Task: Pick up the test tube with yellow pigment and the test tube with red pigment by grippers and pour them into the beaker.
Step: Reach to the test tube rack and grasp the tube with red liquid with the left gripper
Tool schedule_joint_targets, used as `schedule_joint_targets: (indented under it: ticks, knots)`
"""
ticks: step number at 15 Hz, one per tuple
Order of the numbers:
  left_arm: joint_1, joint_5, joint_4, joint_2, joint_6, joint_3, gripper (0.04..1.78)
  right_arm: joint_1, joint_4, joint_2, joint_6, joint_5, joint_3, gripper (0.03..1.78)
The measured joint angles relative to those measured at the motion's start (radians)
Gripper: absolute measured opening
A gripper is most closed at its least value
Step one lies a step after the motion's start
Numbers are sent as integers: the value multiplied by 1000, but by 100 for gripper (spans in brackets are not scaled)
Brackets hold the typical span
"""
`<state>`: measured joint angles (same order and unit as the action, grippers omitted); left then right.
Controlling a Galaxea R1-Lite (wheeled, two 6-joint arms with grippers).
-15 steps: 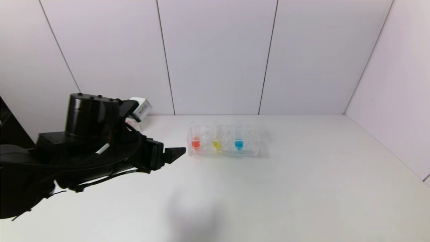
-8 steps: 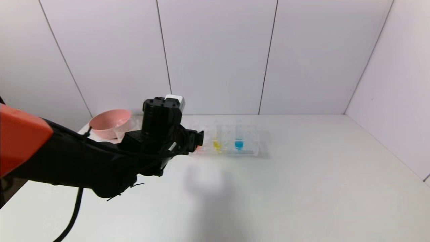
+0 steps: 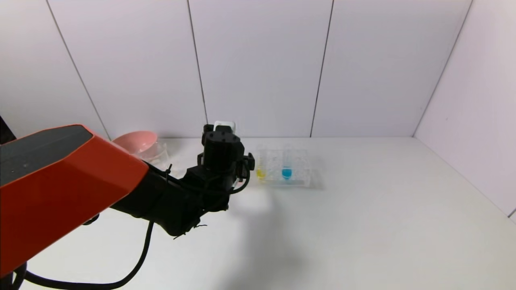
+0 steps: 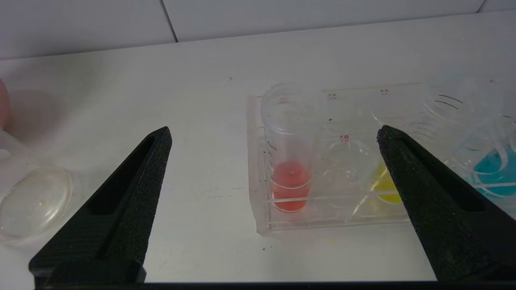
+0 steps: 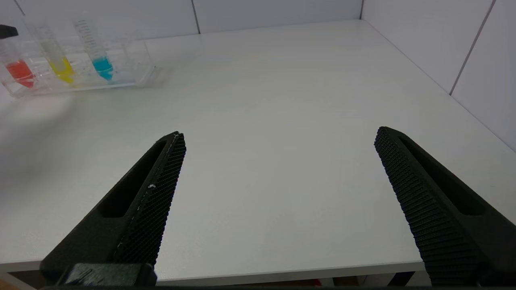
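Next, the left gripper grabs the test tube with red pigment by its clear side below its rim [image 4: 292, 147] to pour the red pigment into the beaker [image 4: 36, 200].
In the left wrist view the red-pigment test tube [image 4: 290, 161] stands in the end hole of a clear rack [image 4: 258, 209]. The yellow-pigment tube [image 4: 385, 185] stands two holes along, partly behind one finger. My left gripper [image 4: 274, 132] is open, a little short of the rack, with the red tube in line with the gap between its fingers. In the head view the left gripper [image 3: 244, 165] hides the red tube; the yellow tube [image 3: 261, 173] shows beside it. The beaker [image 4: 34, 205] stands apart, off to the side. My right gripper [image 5: 278, 135] is open and empty over the table's front edge.
A blue-liquid tube [image 3: 286, 173] stands in the rack [image 3: 300, 171] past the yellow one. A pink bowl [image 3: 135, 141] sits at the back left beside the beaker [image 3: 160, 152]. The white walls stand close behind the rack.
My left arm has swung forward and to the right, from the table's left side up to the rack's left end. It now covers the red tube and uncovers the pink bowl.
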<state>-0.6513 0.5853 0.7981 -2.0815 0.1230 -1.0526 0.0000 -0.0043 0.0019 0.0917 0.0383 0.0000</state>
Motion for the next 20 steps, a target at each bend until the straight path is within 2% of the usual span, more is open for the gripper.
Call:
schedule_joint_targets:
  ticks: [7,9,12,17,18,20]
  knots:
    - [6,28,126,-94,-3,-42,177,0,0,0,0,0,0,171]
    - [7,27,131,-106,-2,-43,169,0,0,0,0,0,0,171]
    - [7,26,132,-111,0,-43,138,0,0,0,0,0,0,171]
    - [7,22,131,-112,-1,-42,52,0,0,0,0,0,0,171]
    - [6,21,130,-113,-1,-42,45,0,0,0,0,0,0,171]
    - [7,19,131,-113,-1,-44,44,0,0,0,0,0,0,171]
